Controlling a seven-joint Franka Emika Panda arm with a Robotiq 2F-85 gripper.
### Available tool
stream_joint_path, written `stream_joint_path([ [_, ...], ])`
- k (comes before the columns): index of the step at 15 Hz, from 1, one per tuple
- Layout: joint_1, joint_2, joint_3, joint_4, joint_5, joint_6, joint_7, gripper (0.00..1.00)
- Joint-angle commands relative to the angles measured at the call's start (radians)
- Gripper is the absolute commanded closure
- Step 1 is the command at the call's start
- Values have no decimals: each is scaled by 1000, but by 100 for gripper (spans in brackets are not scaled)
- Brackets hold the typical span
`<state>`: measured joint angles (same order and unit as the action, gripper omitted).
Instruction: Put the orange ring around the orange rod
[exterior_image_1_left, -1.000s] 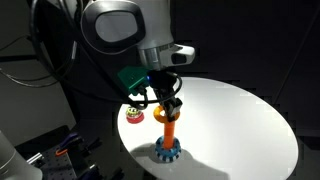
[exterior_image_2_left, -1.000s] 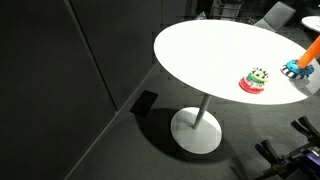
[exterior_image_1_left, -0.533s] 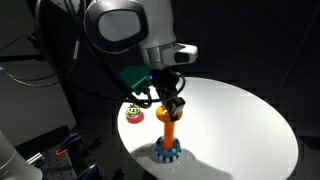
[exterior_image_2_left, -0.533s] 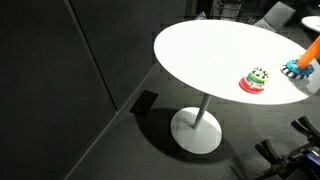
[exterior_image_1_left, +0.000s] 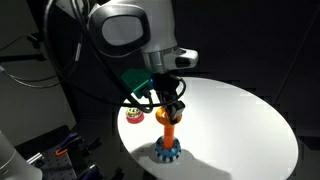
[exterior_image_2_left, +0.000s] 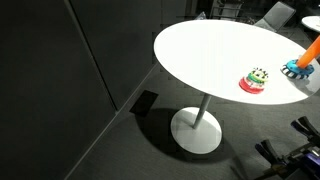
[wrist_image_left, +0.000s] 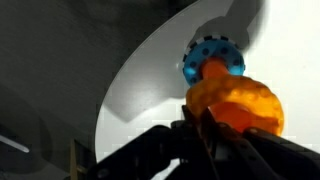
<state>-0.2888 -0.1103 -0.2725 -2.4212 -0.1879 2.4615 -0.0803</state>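
Observation:
The robot's gripper will open: the orange ring between its fingers is around the orange rod's top (exterior_image_1_left: 169, 125), so the ring would stay there if released.
The orange rod (exterior_image_1_left: 171, 132) stands upright on its blue gear-shaped base (exterior_image_1_left: 167, 152) near the front edge of the white round table (exterior_image_1_left: 240, 120). My gripper (exterior_image_1_left: 169, 109) hangs just above the rod's top and is shut on the orange ring (exterior_image_1_left: 163, 116). In the wrist view the ring (wrist_image_left: 238, 103) is large and blurred between the dark jaws (wrist_image_left: 205, 130), with the blue base (wrist_image_left: 211, 58) beyond it. In an exterior view only the rod (exterior_image_2_left: 312, 50) and base (exterior_image_2_left: 294, 70) show at the right edge.
A round red, green and yellow piece (exterior_image_1_left: 134, 114) lies on the table to the left of the rod, also in an exterior view (exterior_image_2_left: 254, 80). The table stands on a white pedestal foot (exterior_image_2_left: 197, 130). Dark walls and cables surround it.
The gripper with the ring stays almost still above the rod; only the arm's upper part has shifted slightly to the right.

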Motion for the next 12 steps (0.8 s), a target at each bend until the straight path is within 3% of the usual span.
stream_joint_path([
  [1,-4,20,-3,26,-14,-6,11,63],
  [3,-4,20,-3,26,-14,-8,9,53],
  [9,-4,20,-4,26,-16,-13,8,5],
  [10,-4,19,-4,26,-16,-12,8,0],
  [12,-4,17,-4,27,-16,-13,8,0],
])
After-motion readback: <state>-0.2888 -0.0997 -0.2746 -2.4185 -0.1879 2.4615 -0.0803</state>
